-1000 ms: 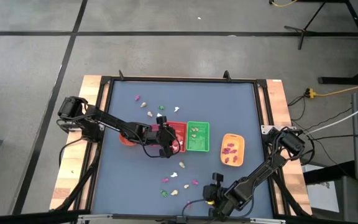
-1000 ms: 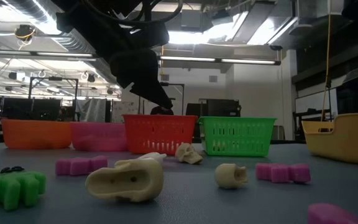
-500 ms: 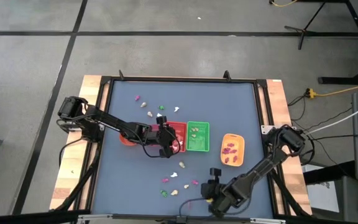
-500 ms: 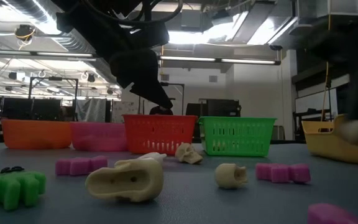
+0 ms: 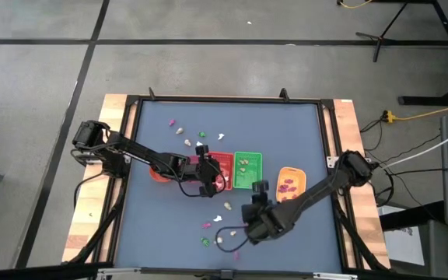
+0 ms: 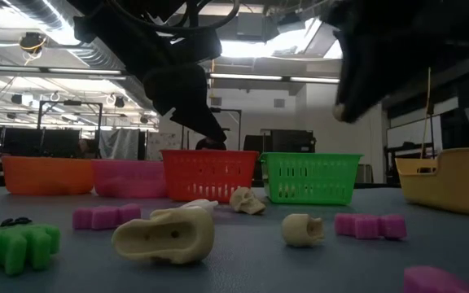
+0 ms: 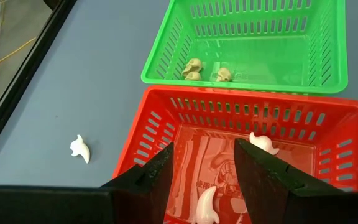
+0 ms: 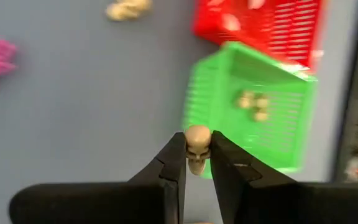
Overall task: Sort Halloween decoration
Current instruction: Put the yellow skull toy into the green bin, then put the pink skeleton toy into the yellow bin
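Note:
The cream skull (image 8: 197,149) is still short of the green basket (image 8: 260,109), so it is too early to open my right gripper. I should move the skull about 9 cm across, over the basket, first.
The tiny trinkets lie scattered on the blue table: some at the far left (image 5: 187,136), some near the front (image 5: 215,229), where the low view shows a green one (image 6: 19,244) and a cream one (image 6: 165,236). My left gripper (image 7: 205,171) hangs open over the red basket (image 5: 221,166), which holds white trinkets (image 7: 263,143). My right gripper (image 8: 197,165) is shut on a cream skull and hovers by the near side of the green basket (image 5: 247,171), which holds cream skulls (image 7: 193,68). My right gripper pinches the cream skull (image 8: 197,144) between its two fingertips (image 8: 178,158), one on each side. The skull is lifted clear of the table and sticks out beyond the fingertips.
An orange tray (image 5: 291,187) with pink trinkets stands right of the green basket. An orange bowl (image 6: 46,174) and a pink bowl (image 6: 129,177) stand left of the red basket. The left arm reaches across the table's left half (image 5: 142,155).
My right arm has swung from the table's near edge toward the far side and left, up to the green basket, with its gripper shut throughout. It has come into the low view at the upper right.

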Controlling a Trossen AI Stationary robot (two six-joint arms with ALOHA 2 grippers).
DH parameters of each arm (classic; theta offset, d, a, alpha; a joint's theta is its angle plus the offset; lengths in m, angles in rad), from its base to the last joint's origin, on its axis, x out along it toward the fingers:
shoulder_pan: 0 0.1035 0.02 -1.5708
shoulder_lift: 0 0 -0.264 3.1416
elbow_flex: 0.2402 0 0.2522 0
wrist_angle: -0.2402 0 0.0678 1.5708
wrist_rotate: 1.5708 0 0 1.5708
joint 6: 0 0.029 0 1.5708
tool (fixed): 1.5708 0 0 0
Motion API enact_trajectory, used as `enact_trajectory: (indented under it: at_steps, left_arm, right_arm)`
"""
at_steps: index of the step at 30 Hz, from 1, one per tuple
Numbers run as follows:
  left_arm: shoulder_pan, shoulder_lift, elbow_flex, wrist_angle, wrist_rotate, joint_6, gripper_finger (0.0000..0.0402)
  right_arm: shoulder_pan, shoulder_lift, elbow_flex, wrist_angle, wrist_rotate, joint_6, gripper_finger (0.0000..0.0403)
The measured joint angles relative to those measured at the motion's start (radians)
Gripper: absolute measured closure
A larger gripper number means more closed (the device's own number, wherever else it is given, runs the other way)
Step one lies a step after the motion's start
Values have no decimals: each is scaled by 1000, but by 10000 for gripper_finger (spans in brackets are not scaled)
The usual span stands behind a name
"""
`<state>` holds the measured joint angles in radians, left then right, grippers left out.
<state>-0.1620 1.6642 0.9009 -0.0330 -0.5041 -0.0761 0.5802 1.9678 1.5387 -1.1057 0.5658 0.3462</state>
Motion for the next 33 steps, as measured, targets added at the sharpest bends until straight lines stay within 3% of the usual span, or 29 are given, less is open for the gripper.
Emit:
enact_trajectory:
  at_steps: [8, 14, 22, 33]
  left_arm:
    - [0, 0, 0, 0, 0, 0, 250]
    - [0, 0, 0, 0, 0, 0, 250]
    - [0, 0, 0, 0, 0, 0, 250]
    - [0, 0, 0, 0, 0, 0, 250]
  right_arm:
    - [-108, -1, 25, -99, 88, -64, 346]
    - [-194, -1, 25, -93, 30, -66, 346]
    - [-277, -1, 25, -93, -138, -65, 339]
    - [-293, -1, 25, -92, -168, -65, 226]
